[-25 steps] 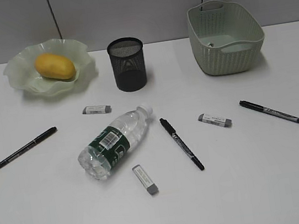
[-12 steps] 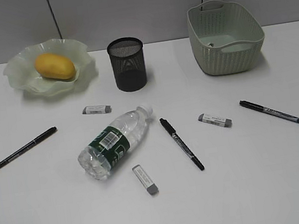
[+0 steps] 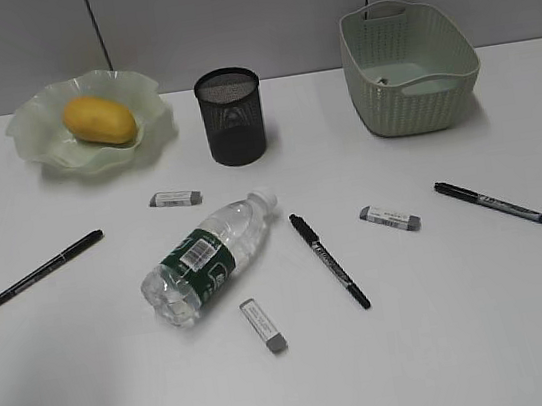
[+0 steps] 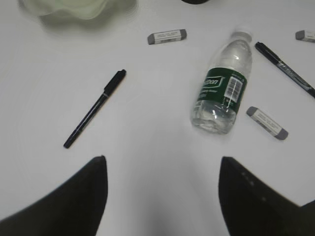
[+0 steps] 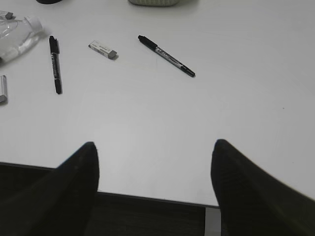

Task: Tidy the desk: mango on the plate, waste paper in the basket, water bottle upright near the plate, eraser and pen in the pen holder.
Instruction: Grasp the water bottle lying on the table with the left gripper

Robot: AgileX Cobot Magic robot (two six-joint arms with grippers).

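The water bottle lies on its side and has to stand upright near the plate, so my left gripper will next grab it around its clear upper part (image 3: 244, 218), above the green label (image 3: 202, 263), leaving its bottom free to set down.
The mango (image 3: 98, 119) lies on the wavy green plate (image 3: 41, 144) at the back left. The black mesh pen holder (image 3: 232, 116) stands at the back centre, the green basket (image 3: 415, 92) at the back right. The water bottle (image 3: 208, 257) lies on its side mid-desk, also in the left wrist view (image 4: 222, 93). Three erasers (image 3: 175, 198) (image 3: 389, 218) (image 3: 264, 325) and three pens (image 3: 43, 269) (image 3: 328, 259) (image 3: 499, 204) lie loose. The waste paper is not clearly visible. My left gripper (image 4: 162, 160) and right gripper (image 5: 155, 143) are open and empty, outside the exterior view.
The white desk (image 3: 472, 336) has bare room along its front. In the right wrist view its front edge (image 5: 147, 197) runs under my fingers, with a pen (image 5: 166, 55) and an eraser (image 5: 103, 49) ahead. A grey wall stands behind.
Nothing on the desk has moved. A faint shadow has come in at the desk's front left corner.
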